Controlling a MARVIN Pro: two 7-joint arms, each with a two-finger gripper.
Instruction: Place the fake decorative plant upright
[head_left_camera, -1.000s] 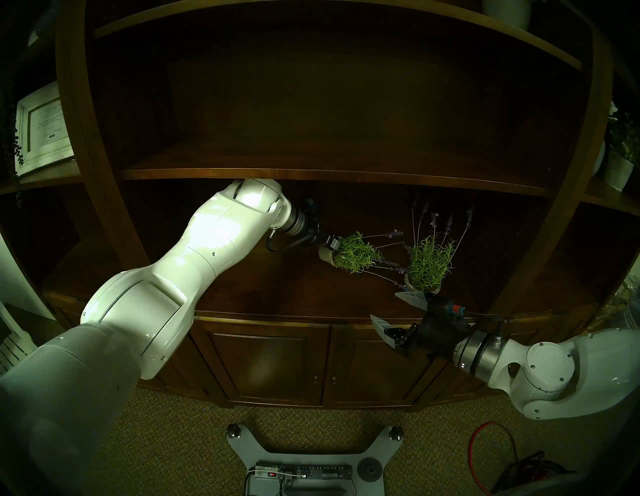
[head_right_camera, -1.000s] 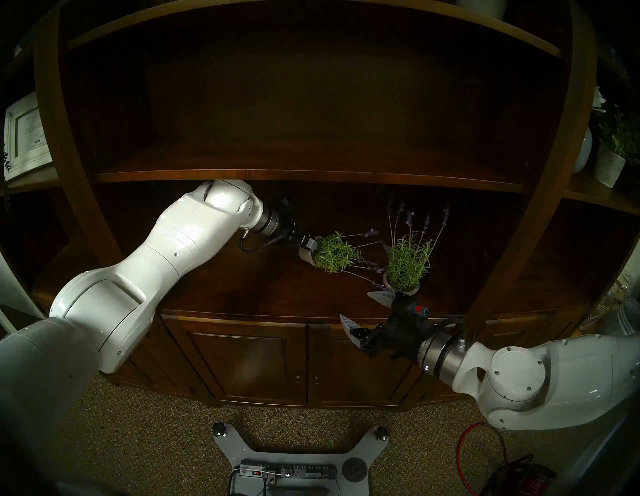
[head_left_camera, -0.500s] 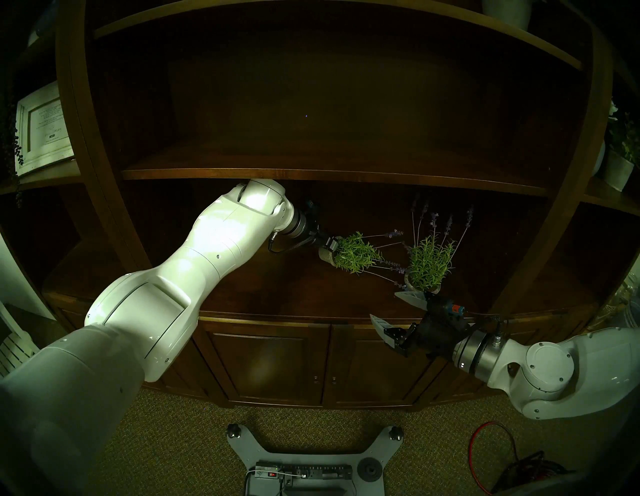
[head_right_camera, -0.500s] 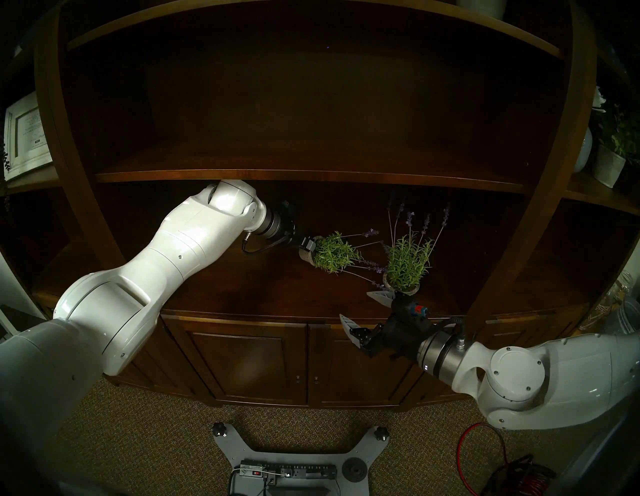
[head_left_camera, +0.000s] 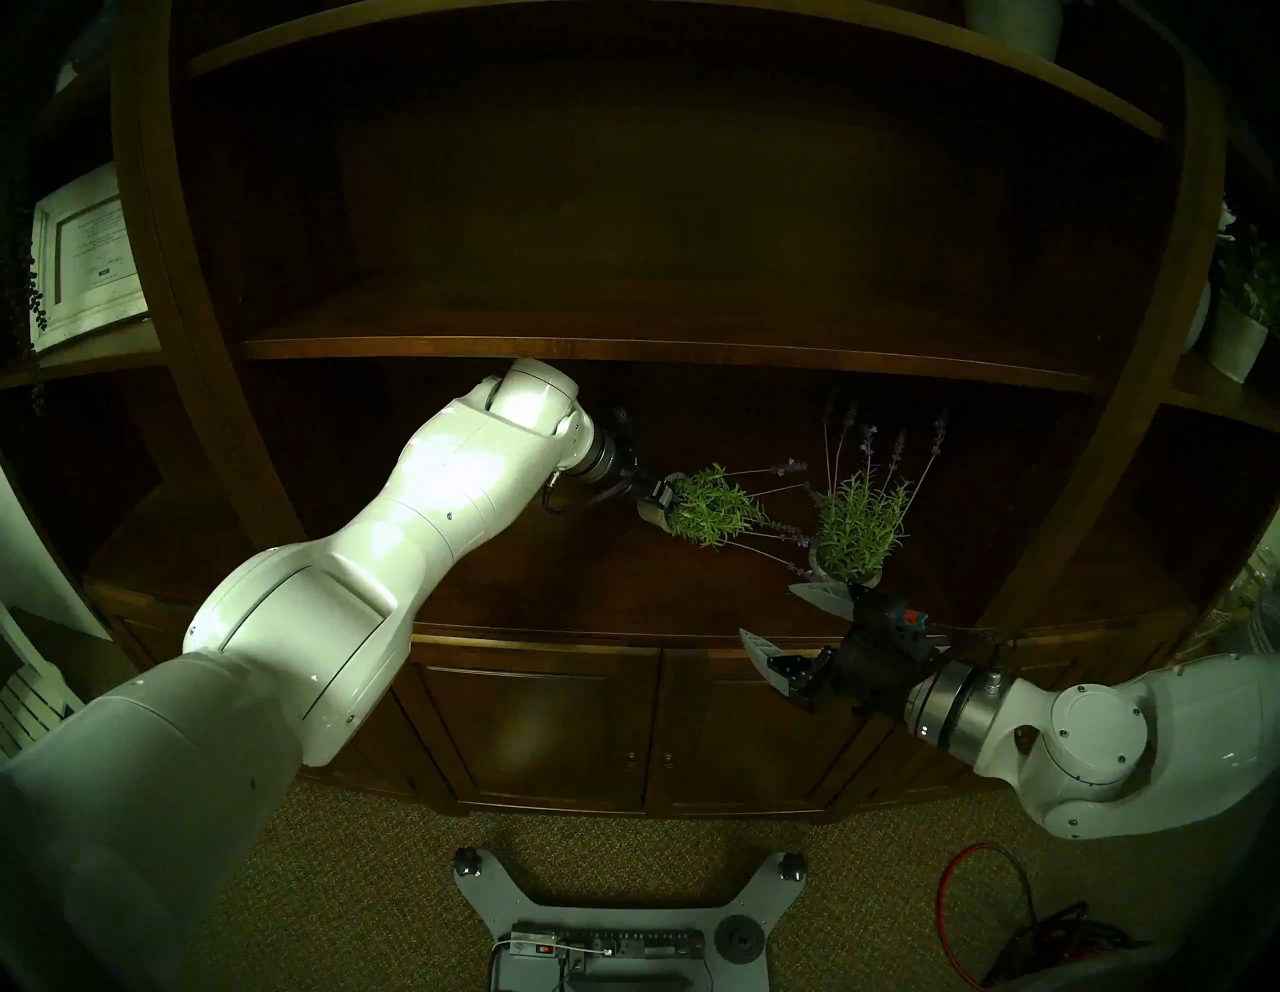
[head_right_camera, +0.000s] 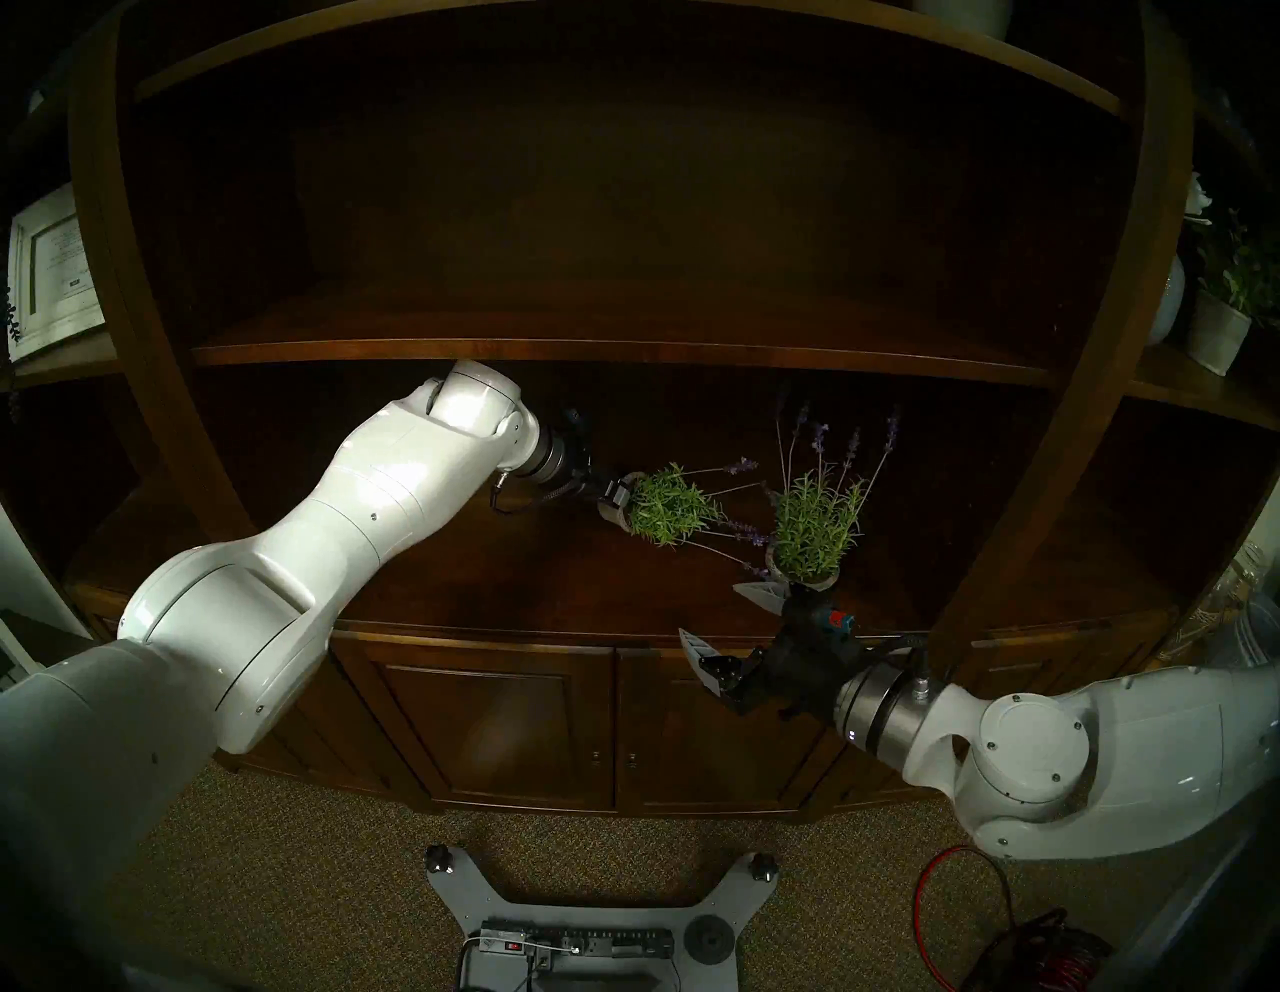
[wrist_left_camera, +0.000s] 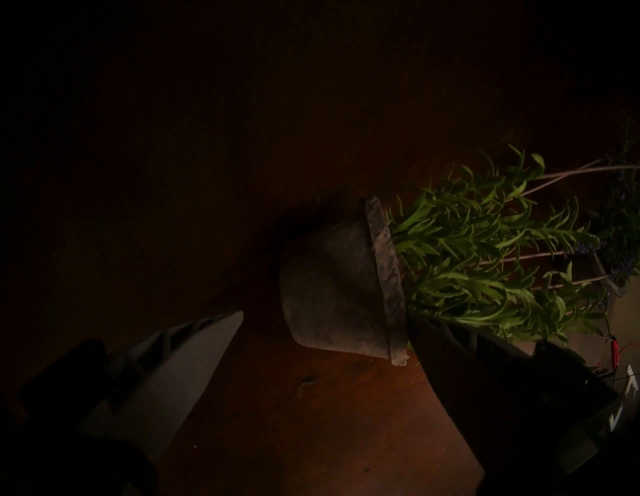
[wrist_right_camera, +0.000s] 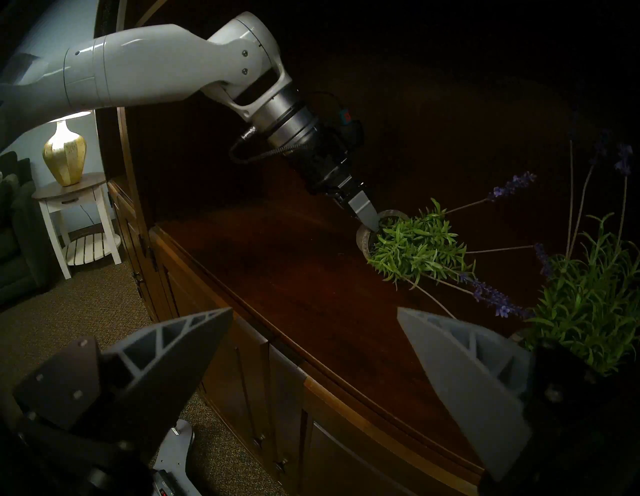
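I should next place the fallen fake plant upright, grabbing it with my left gripper by its grey pot (head_left_camera: 652, 511) (wrist_left_camera: 340, 289), because thin flower stems and slender leaves stick out.
The fallen fake plant (head_left_camera: 710, 514) lies on its side on the dark wooden shelf (head_left_camera: 554, 596), its grey pot (head_left_camera: 652, 511) pointing left and its purple flower stems pointing right. It also shows in the left wrist view (wrist_left_camera: 332, 287) and the right wrist view (wrist_right_camera: 415, 246). My left gripper (head_left_camera: 661, 493) is open at the pot, the pot sitting just past its tips (wrist_left_camera: 327, 315), and one finger (wrist_right_camera: 363, 211) touches the pot's rim. My right gripper (head_left_camera: 767, 610) is open and empty at the shelf's front edge, just below a second, upright plant (head_left_camera: 859, 533).
The upper shelf board (head_left_camera: 623, 346) runs just above my left wrist. The upright plant's pot (head_left_camera: 821, 564) stands close to the fallen plant's flower tips. Cabinet doors (head_left_camera: 540, 720) are below. A framed picture (head_left_camera: 83, 256) and a white-potted plant (head_left_camera: 1236, 346) stand on the side shelves.
My left arm has pushed forward and to the right, bringing its open fingers closer around the fallen pot's rim. The pot, the upright plant and my right arm have not moved.
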